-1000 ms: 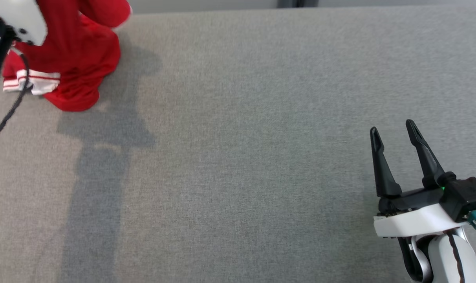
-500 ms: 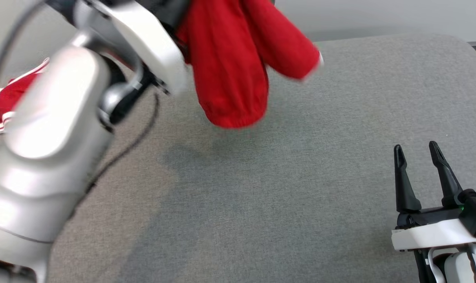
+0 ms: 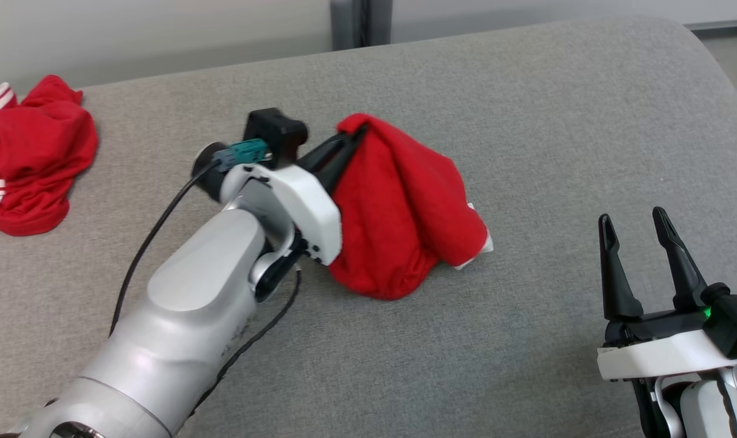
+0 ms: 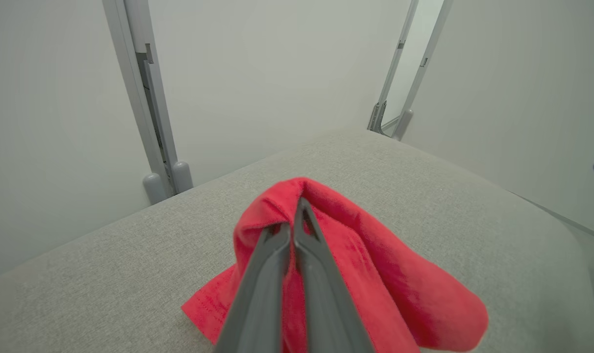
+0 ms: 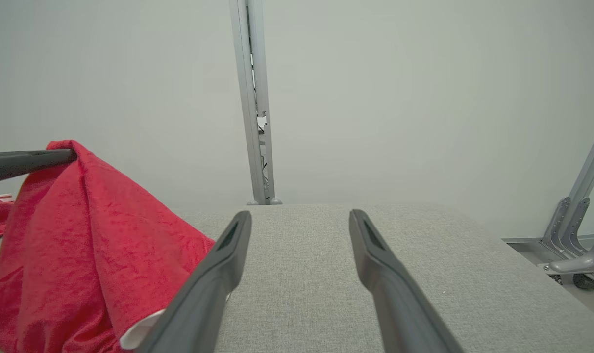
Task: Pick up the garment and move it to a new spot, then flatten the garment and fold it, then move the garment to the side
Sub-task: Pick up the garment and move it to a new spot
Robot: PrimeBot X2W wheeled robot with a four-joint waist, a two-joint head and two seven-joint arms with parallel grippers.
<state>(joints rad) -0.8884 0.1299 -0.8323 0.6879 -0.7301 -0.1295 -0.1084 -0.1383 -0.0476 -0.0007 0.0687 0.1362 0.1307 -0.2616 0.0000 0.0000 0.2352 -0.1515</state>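
Note:
The garment hangs bunched and slack (image 3: 399, 212) from my left gripper, so my right gripper should next take the white trim corner (image 3: 484, 244), where the garment's edge sticks out.
The red garment (image 3: 399, 201) hangs bunched from my left gripper (image 3: 351, 136), which is shut on its top fold, while its lower part rests on the grey padded table (image 3: 557, 121) near the middle. In the left wrist view the closed fingers (image 4: 302, 230) pinch the garment (image 4: 375, 264) at its peak. A white trim edge (image 3: 481, 246) peeks out at the garment's right. My right gripper (image 3: 633, 216) stands open at the lower right, apart from the cloth. Seen from the right wrist, that gripper (image 5: 299, 215) is open, with the garment (image 5: 81, 235) to its left.
A second red garment with white stripes (image 3: 34, 152) lies crumpled at the table's far left. The table's rounded corner (image 3: 703, 48) and edge are at the right. A grey post (image 3: 359, 21) stands behind the table. My left arm's cable (image 3: 155, 225) trails over the surface.
The head view has shifted. My left arm has carried the garment from the far left to the middle and lowered it until its bottom rests on the table. The right gripper stays open.

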